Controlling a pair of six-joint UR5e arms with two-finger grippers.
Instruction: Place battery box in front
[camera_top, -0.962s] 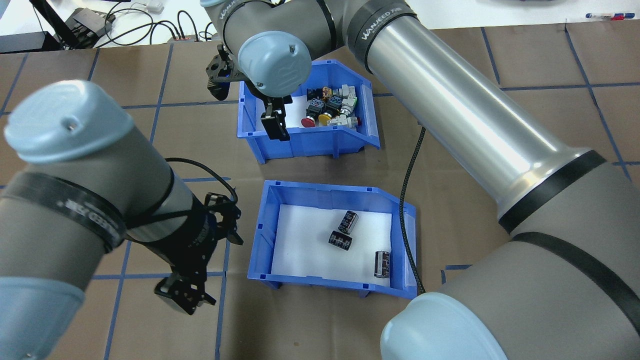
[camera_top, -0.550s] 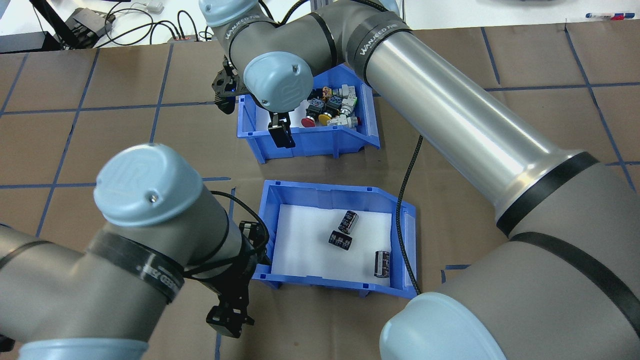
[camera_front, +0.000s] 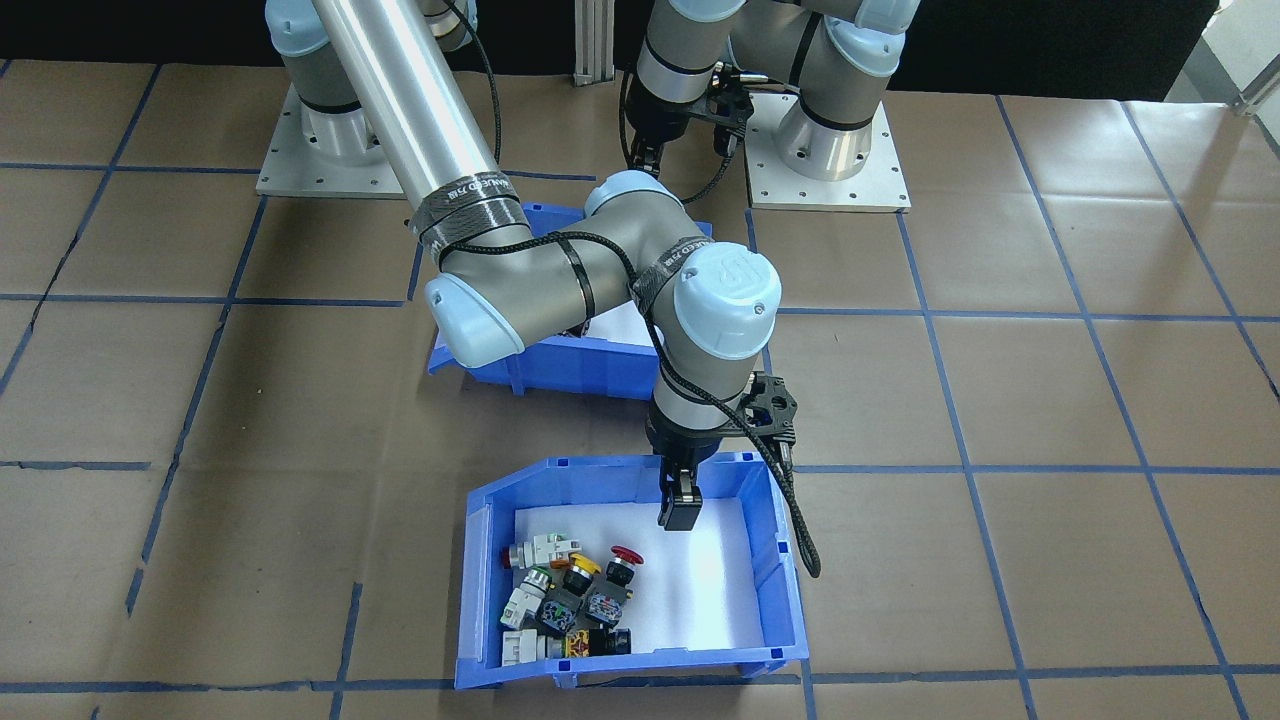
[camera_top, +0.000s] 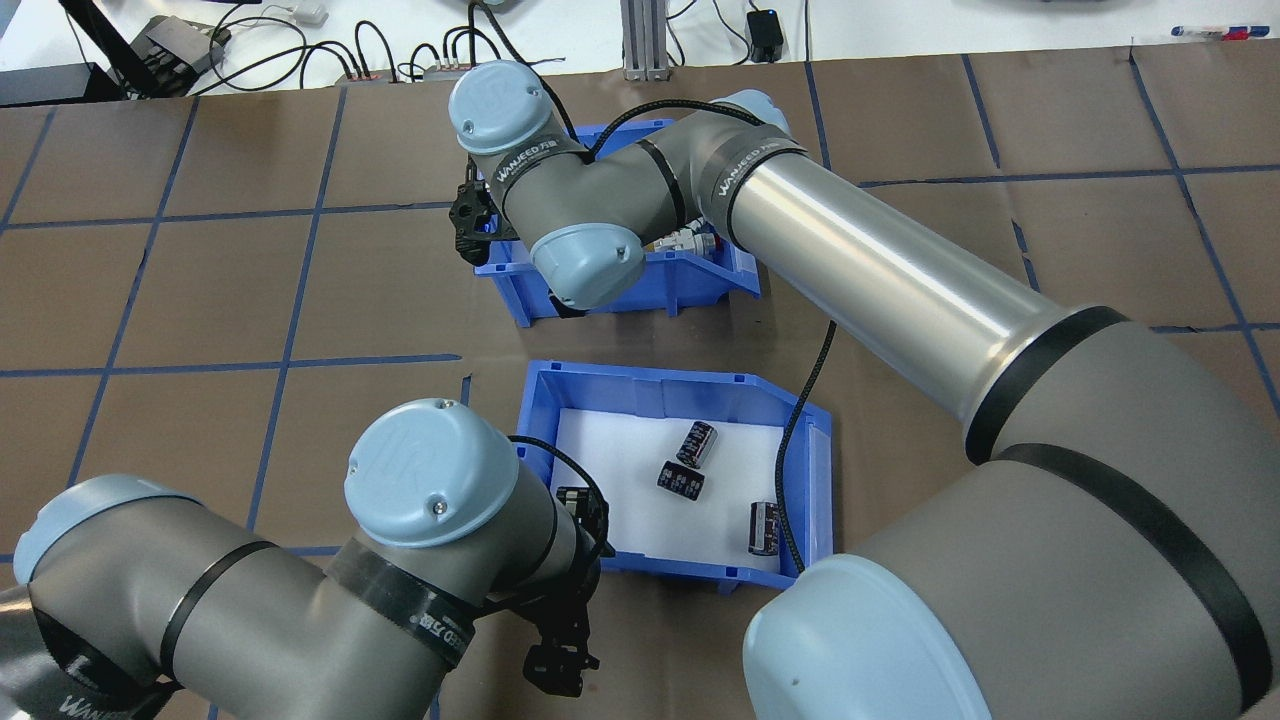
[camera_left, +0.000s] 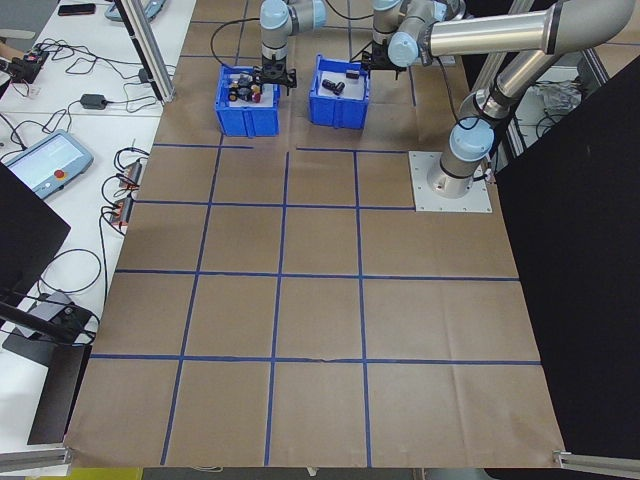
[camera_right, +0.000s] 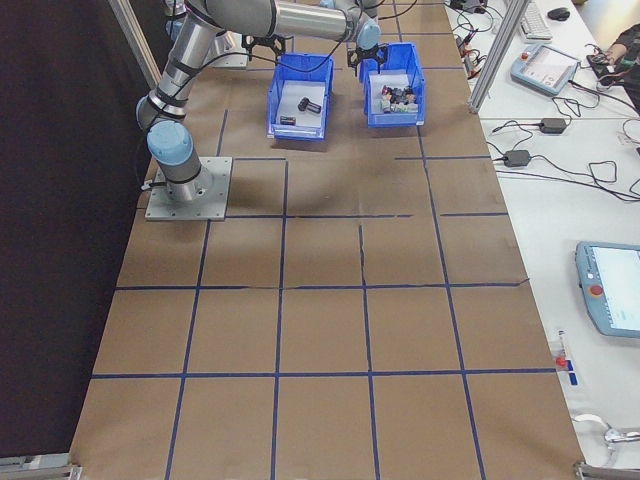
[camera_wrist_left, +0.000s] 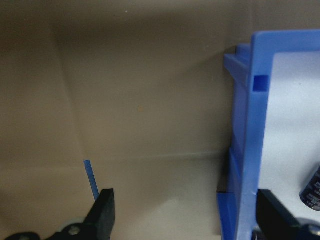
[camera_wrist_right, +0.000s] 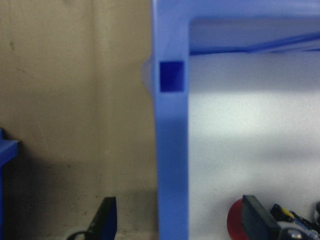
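The right gripper grabs the switch bin by its square-slotted wall rim (camera_front: 626, 462) next, to clear the front for the battery box (camera_front: 582, 368).
The battery box (camera_top: 640, 378) is a blue bin with a white foam floor and three dark cells (camera_top: 700, 443), nearer the robot. My left gripper (camera_top: 555, 665) hangs open at its near left corner. In the left wrist view the box's left wall (camera_wrist_left: 250, 125) runs between the fingers, one over the table and one on the foam side. I cannot tell how low the gripper sits. My right gripper (camera_wrist_right: 180, 217) is open astride the robot-side wall of the switch bin (camera_front: 620, 668), with one finger (camera_front: 683, 512) inside.
The right arm's black cable (camera_top: 800, 470) drapes across the battery box's right side. That arm's forearm (camera_top: 880, 250) spans the table to the right of the bins. Cables and devices (camera_top: 250, 40) lie beyond the far edge. Both base plates (camera_front: 830, 185) sit behind the bins.
My left arm has swung right, bringing its gripper from the open table to the battery box's near left corner. My right arm has dropped lower over the switch bin and now covers most of it.
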